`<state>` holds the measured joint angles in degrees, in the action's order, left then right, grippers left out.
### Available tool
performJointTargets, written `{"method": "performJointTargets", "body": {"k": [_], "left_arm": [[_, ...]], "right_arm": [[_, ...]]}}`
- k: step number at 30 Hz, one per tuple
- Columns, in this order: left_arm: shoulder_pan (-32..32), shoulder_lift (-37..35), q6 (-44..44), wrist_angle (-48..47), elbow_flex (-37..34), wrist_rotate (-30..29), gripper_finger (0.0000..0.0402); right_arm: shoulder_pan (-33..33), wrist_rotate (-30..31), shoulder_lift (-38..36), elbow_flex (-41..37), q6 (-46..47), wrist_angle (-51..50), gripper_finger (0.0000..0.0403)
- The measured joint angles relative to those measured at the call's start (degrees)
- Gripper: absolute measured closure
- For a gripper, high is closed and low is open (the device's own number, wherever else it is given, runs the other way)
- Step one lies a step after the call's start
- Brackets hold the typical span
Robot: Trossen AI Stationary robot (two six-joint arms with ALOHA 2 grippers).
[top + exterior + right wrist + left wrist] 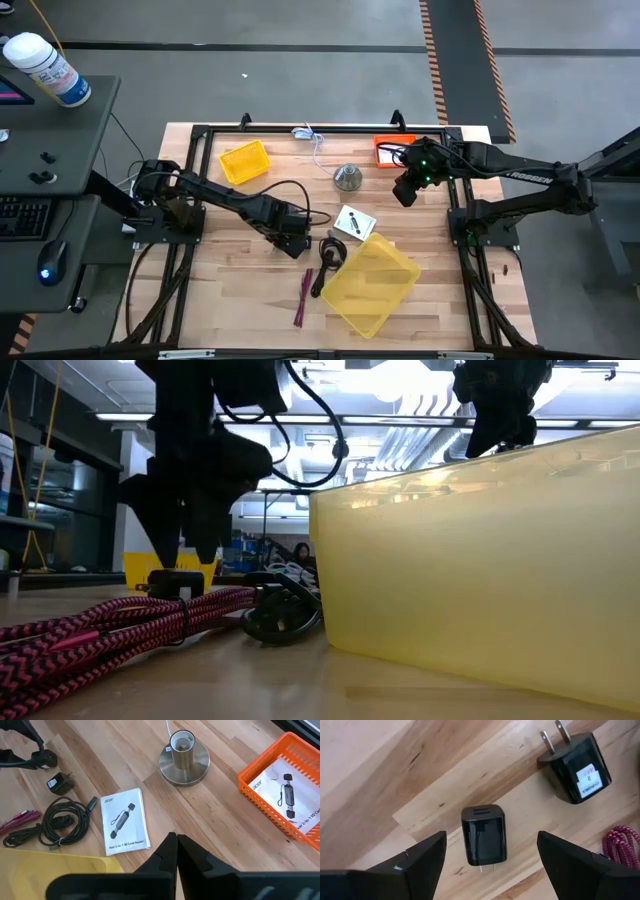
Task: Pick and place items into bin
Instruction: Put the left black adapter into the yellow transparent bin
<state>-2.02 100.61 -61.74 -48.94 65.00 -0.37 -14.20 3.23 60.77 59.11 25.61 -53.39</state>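
My left gripper will next put the small black cube charger in the yellow bin (371, 285), grabbing the charger's body between its ports and prongs.
My left gripper (490, 855) is open and points down at a small black cube charger (484, 841) that lies flat on the wood, one finger on each side of it and neither touching. In the low view my left gripper (185, 555) hangs just above that cube (180, 582). A second black cube (572, 765) lies close by. My right gripper (176, 845) is shut and hovers high near the silver dome (184, 757). On the table lie a white card (125, 827), a black cable coil (62, 822) and a maroon braided cable (305, 295). Another card (285, 795) lies in the orange basket.
A large yellow bin (372, 282) stands on the table's near right part, tall in the low view (480, 550). A small yellow basket (245, 162) and an orange basket (393, 150) stand toward the far edge. A thin white cord (318, 140) runs from the dome (347, 177).
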Motion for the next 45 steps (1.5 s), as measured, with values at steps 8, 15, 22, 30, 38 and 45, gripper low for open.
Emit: {"method": "performJointTargets", "body": {"k": [8,15,22,30,38,45], "left_arm": [[0.0,3.5,0.37,1.67,-0.05,0.4,0.0102],[0.0,4.51,-0.08,2.24,-0.03,0.77,0.0127],[0.04,4.51,0.72,2.52,-0.03,1.73,0.0224],[0.13,4.45,2.94,2.79,0.11,3.54,0.0294],[-0.74,4.56,5.73,2.1,7.42,5.57,0.0258],[-1.01,4.54,16.79,-0.19,21.13,-0.55,0.0285]], "right_arm": [[-0.02,-0.49,0.0,0.02,0.02,-0.02,0.0402],[-0.01,-0.48,0.0,0.07,0.02,-0.02,0.0402],[0.0,-0.42,0.0,0.07,-0.02,0.0,0.0402],[-0.04,0.12,-1.66,0.07,-0.12,0.74,0.0402],[-1.91,3.88,-6.05,0.07,-0.17,0.42,0.0402],[-7.46,2.15,-8.07,0.07,-2.52,0.15,0.0402]]}}
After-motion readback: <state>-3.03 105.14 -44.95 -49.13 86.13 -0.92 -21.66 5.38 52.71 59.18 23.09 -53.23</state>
